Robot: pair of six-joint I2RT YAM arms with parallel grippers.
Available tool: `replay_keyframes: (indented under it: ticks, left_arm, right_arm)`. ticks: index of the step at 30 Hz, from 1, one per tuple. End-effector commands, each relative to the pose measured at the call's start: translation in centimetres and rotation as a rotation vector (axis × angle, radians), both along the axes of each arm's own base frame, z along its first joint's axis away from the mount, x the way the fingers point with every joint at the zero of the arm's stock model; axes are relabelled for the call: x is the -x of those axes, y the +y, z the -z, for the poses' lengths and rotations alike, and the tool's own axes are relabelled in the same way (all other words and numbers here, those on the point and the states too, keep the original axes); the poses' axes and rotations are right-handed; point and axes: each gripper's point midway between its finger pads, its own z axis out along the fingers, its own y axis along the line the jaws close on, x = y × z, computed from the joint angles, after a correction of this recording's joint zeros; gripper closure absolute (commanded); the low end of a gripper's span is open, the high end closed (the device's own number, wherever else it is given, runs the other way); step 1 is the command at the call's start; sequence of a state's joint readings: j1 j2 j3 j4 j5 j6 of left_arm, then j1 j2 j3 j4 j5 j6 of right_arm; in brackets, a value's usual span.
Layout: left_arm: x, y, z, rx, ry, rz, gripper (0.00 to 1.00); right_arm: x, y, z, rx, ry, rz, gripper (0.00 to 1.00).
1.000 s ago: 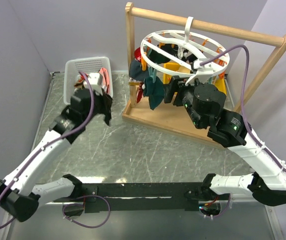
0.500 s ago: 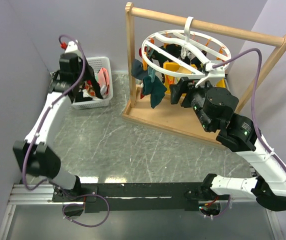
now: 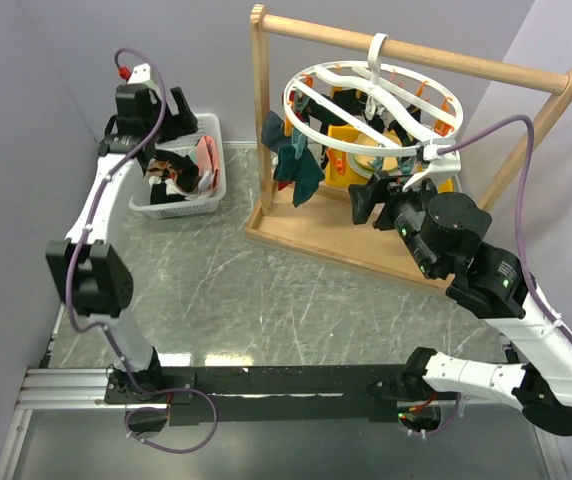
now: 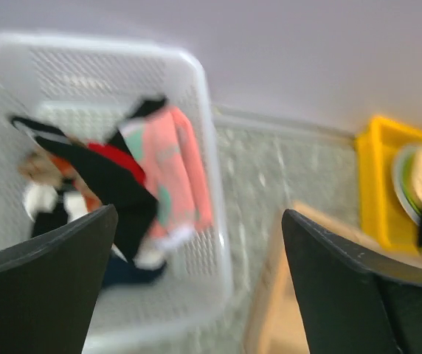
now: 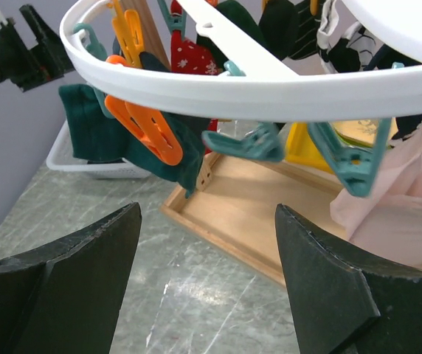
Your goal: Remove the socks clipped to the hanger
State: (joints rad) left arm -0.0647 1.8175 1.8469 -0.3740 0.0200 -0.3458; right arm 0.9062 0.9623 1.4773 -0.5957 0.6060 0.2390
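Observation:
Next, my left gripper reaches the dark teal sock and grabs its edge below its clip, which leaves the clip free to open for removal.
The white round hanger hangs by its hook from the wooden rail. Socks are clipped under it, among them a dark teal one on the left side. In the right wrist view the hanger ring crosses the top, with a teal sock, a red sock and a pale pink sock under it. My right gripper is open and empty just below the ring. My left gripper is open and empty above the basket.
A white mesh basket at the back left holds loose socks, one pink and one black. The wooden frame stands on a wooden base tray. A yellow container sits behind it.
My left arm swung over the basket carrying a dark sock, then opened; its jaws are now empty. My right gripper drew back a little to the right and opened wider.

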Motion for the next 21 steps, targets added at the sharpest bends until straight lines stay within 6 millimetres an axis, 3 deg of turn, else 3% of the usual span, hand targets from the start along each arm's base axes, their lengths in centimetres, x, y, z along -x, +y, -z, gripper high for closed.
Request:
replay_keyframes:
  ticks: [1,2,3,4,5,7,8,9,10,11,13,18,21]
  left_arm:
    - [7.5,-4.7,-9.3,0.158,-0.219,0.236,0.01]
    - [8.7,-5.7,-7.5,0.213,-0.18,0.262,0.0]
    - [9.8,-6.5,-8.7,0.242,-0.234,0.294,0.01]
    - [12.6,-7.7,-10.8,0.267,-0.291,0.357,0.0]
    - [13.6,-8.7,-9.1,0.292,-0.266,0.381,0.01]
    - [17.3,-12.0,-10.9,0.301,-0.324,0.479,0.02]
    - [18.1,-12.9,-10.2,0.283,-0.323,0.494,0.02]
    - [19.9,-15.4,-10.3,0.285,-0.324,0.561,0.02]
    - [21.3,-16.1,-11.4,0.287,-0.363,0.59,0.02]
    - [22.6,-17.6,-10.8,0.291,-0.351,0.639,0.02]
    - [24.4,-18.4,-13.0,0.314,-0.451,0.69,0.03]
    - [26.2,-20.3,-13.1,0.35,-0.475,0.816,0.08]
    - [25.6,-21.7,-12.5,0.345,-0.444,0.854,0.09]
  right_arm:
    - [0.4,-0.3,-1.0,-0.026,-0.035,-0.023,0.19]
    - [0.4,-0.3,-1.0,-0.024,-0.037,-0.022,0.19]
    - [0.4,-0.4,-1.1,-0.023,-0.038,-0.022,0.19]
    - [0.3,-0.5,-1.1,-0.021,-0.039,-0.016,0.19]
    - [0.3,-0.6,-1.1,-0.012,-0.04,-0.016,0.19]
    - [0.3,-0.7,-1.2,-0.006,-0.045,-0.012,0.19]
    - [0.2,-0.8,-1.2,0.002,-0.048,-0.011,0.19]
    - [0.3,-0.8,-1.3,0.002,-0.05,-0.01,0.19]
    - [0.3,-0.9,-1.3,0.003,-0.052,-0.007,0.19]
    - [0.2,-1.0,-1.4,0.006,-0.057,-0.004,0.19]
    - [0.2,-1.0,-1.3,0.008,-0.057,-0.001,0.19]
    - [0.3,-0.7,-1.2,-0.004,-0.046,-0.017,0.18]
    - [0.4,-0.6,-1.1,-0.014,-0.042,-0.021,0.18]
